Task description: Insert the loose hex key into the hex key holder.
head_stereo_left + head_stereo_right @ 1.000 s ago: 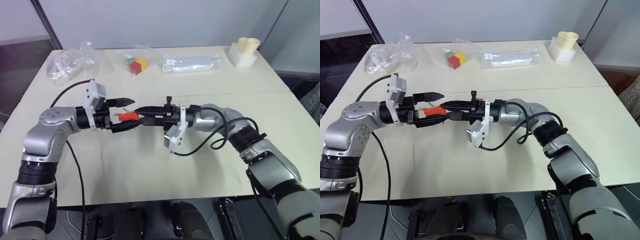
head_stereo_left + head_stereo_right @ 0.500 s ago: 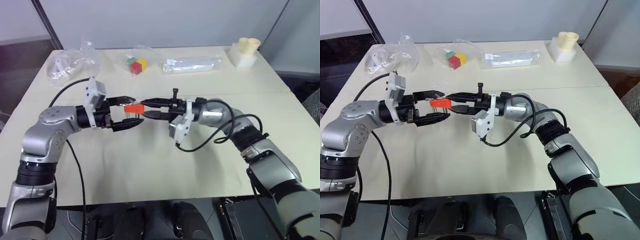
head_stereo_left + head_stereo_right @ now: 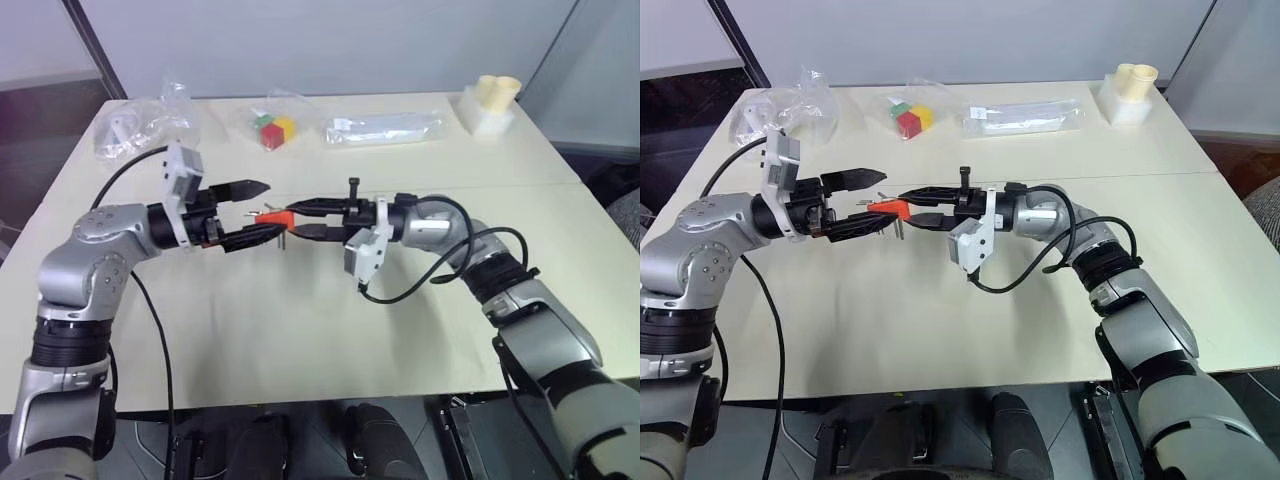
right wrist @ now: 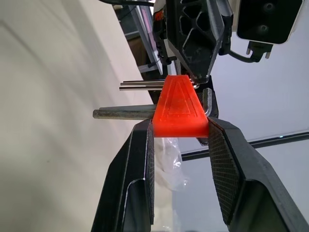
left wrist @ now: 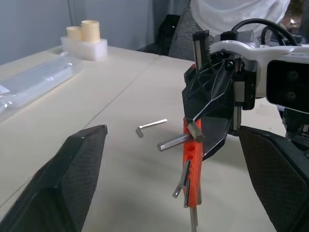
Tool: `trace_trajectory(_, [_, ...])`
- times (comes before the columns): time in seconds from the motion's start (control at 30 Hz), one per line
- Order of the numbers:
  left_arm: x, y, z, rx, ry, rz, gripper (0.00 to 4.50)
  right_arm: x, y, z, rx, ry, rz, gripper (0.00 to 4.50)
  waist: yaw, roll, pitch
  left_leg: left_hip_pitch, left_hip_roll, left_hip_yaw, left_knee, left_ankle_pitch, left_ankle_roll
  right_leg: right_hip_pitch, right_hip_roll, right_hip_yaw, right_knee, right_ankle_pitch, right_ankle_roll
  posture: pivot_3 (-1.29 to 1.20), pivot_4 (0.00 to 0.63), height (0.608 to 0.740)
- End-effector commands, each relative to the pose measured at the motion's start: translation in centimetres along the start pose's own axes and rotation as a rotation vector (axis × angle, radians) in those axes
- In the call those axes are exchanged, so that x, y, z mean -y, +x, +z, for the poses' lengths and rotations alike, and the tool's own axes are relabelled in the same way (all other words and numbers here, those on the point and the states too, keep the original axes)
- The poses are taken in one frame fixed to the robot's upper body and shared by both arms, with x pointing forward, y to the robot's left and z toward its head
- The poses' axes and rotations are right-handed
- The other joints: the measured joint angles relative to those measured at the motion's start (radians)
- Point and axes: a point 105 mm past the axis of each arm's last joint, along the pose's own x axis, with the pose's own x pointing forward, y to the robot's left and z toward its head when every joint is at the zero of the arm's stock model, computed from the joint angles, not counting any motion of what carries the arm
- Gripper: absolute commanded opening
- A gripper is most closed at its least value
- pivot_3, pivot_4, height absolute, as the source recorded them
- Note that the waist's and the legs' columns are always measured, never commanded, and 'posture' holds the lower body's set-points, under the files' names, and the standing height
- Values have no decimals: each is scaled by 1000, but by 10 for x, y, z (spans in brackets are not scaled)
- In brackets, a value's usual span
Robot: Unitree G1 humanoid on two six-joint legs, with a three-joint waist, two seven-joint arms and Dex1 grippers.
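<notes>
My left gripper grips the hex key holder by the flat sides of its loose end (image 3: 263,218) (image 5: 194,187) next, since metal keys jut out across the holder.
The hex key holder (image 3: 275,216), a small orange-red block with short silver-grey keys sticking out, hangs above the middle of the table. My right gripper (image 3: 298,218) is shut on it, its fingers (image 4: 140,169) clamping the block's sides (image 4: 179,108). My left gripper (image 3: 255,210) faces it from the left and is open. Its two fingers (image 5: 77,179) stand wide on either side of the holder's (image 5: 192,169) far end without touching it. The loose hex key (image 5: 152,125), a thin grey L-shaped rod, lies flat on the table beyond the holder.
Along the table's (image 3: 300,330) back edge lie a crumpled clear bag (image 3: 140,125), red, green and yellow cubes (image 3: 272,130), a long clear packet (image 3: 385,128) and a white stand with cream cups (image 3: 490,100). Black cables loop from both wrists.
My right gripper has rolled its wrist with the holder and carried it slightly right and back. The left gripper's fingers have stayed wide open.
</notes>
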Motion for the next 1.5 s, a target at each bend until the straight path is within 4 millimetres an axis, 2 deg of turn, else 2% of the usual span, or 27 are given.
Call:
trace_trajectory(0.03, [0, 0, 10, 25, 33, -4, 3730, 16, 0, 5, 22, -25, -59, 993, 0, 0, 0, 0, 0, 0, 0, 0, 0, 0, 0, 0, 0, 0, 0, 0, 150, 740])
trace_trajectory(0.4, [3, -1, -2, -21, -28, -22, 3730, 24, 2, 8, 30, -38, -83, 993, -1, 0, 0, 0, 0, 0, 0, 0, 0, 0, 0, 0, 0, 0, 0, 0, 150, 740])
trace_trajectory(0.73, [0, 0, 2, 5, -35, -19, 3730, 24, 2, 10, 36, -49, -74, 993, 0, 0, 0, 0, 0, 0, 0, 0, 0, 0, 0, 0, 0, 0, 0, 0, 150, 740])
trace_trajectory(0.83, [0, 0, 2, 10, -43, -18, 2890, 24, 2, 10, 35, -50, -72, 993, 0, 0, 0, 0, 0, 0, 0, 0, 0, 0, 0, 0, 0, 0, 0, 0, 150, 740])
trace_trajectory(1.0, [0, 1, 2, 17, -53, -21, 359, 23, 1, 11, 34, -51, -69, 993, 1, 0, 0, 0, 0, 0, 0, 0, 0, 0, 0, 0, 0, 0, 0, 0, 150, 740])
trace_trajectory(1.03, [0, 2, 2, 20, -56, -22, 59, 23, 1, 11, 33, -51, -69, 993, 0, 0, 0, 0, 0, 0, 0, 0, 0, 0, 0, 0, 0, 0, 0, 0, 150, 740])
trace_trajectory(1.5, [-1, 5, 5, 39, -66, -18, 59, 16, 1, 12, 28, -48, -48, 993, 0, 0, 0, 0, 0, 0, 0, 0, 0, 0, 0, 0, 0, 0, 0, 0, 150, 740])
